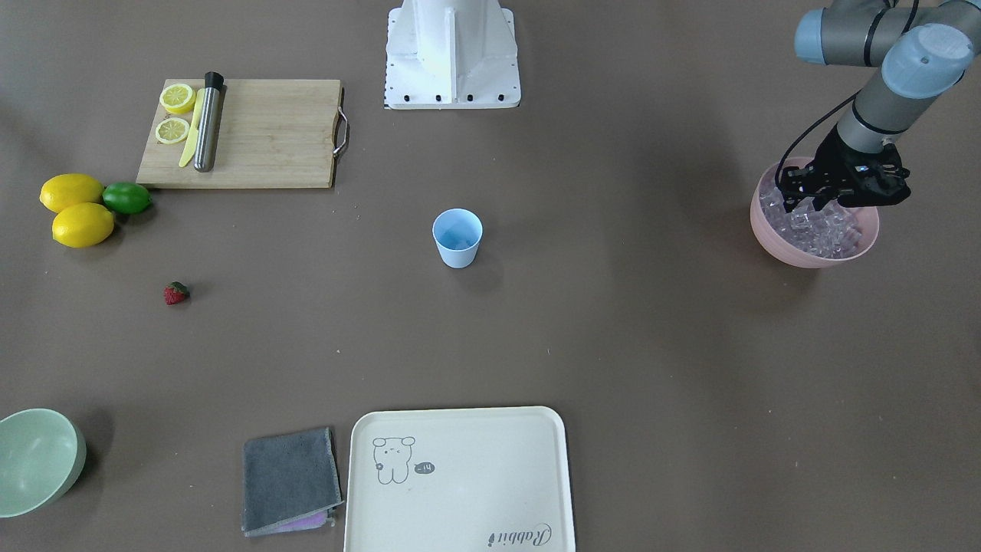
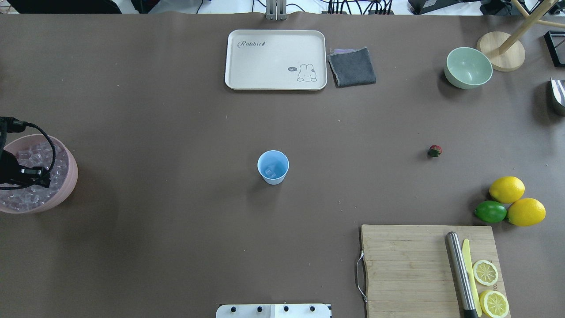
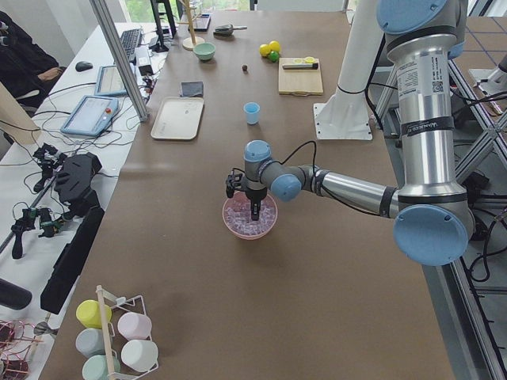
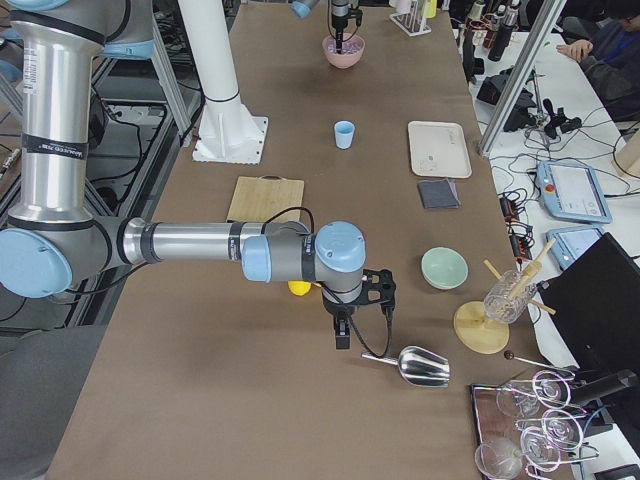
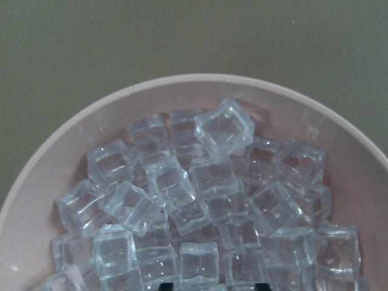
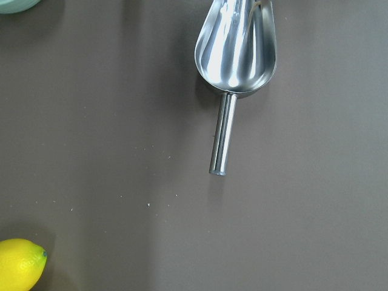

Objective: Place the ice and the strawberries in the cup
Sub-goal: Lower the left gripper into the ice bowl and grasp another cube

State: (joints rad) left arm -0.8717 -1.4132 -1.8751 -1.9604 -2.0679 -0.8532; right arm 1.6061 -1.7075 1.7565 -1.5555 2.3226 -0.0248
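Observation:
My left gripper should grab a clear ice cube by its sides next, to fill the cup (image 1: 457, 238) with ice.
The light blue cup (image 1: 457, 238) stands upright mid-table, also in the overhead view (image 2: 273, 167), with an ice cube inside it. The red strawberry (image 1: 175, 293) lies alone on the table, far from the cup. A pink bowl (image 1: 812, 257) at the table's left end holds many clear ice cubes (image 5: 206, 200). My left gripper (image 1: 798, 202) is down in this bowl, open, its fingertips (image 5: 168, 285) apart among the cubes. My right gripper (image 4: 342, 338) shows only in the exterior right view, above bare table; I cannot tell whether it is open or shut.
A metal scoop (image 6: 236, 48) lies just beyond the right gripper. Two lemons (image 2: 516, 201) and a lime (image 2: 491, 211) sit near a cutting board (image 2: 410, 265) with lemon slices and a steel rod. A cream tray (image 2: 276, 59), grey cloth (image 2: 352, 67) and green bowl (image 2: 468, 67) line the far edge.

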